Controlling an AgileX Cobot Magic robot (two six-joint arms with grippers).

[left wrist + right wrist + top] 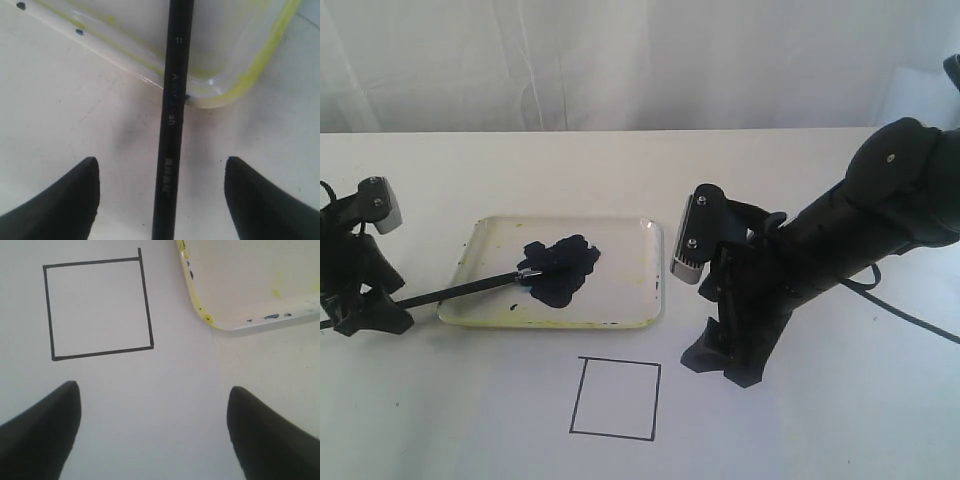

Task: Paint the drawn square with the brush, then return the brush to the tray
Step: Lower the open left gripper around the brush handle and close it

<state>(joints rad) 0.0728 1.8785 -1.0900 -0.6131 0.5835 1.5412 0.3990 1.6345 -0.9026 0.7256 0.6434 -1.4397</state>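
Note:
The brush (470, 287) is to paint the drawn square (615, 399), so the left gripper should next grab it by the lettered part of its black handle.
The brush (470, 287) lies with its stained tip in the black paint blot (560, 267) of the yellowish tray (650, 262); its black handle (172, 120) crosses the tray's rim and runs out over the table. My left gripper (365, 312) stands open around the handle's end, both fingers apart from it. The drawn square (615, 399) sits in front of the tray, white inside in both the exterior and right wrist views (97, 310). My right gripper (725, 362) hangs open just right of the square, nothing between its fingers.
White tabletop all round, with a white curtain behind. The tray's corner (210, 320) with yellow stains and black specks lies close to the right gripper. A cable (910, 318) trails from the right arm across the table.

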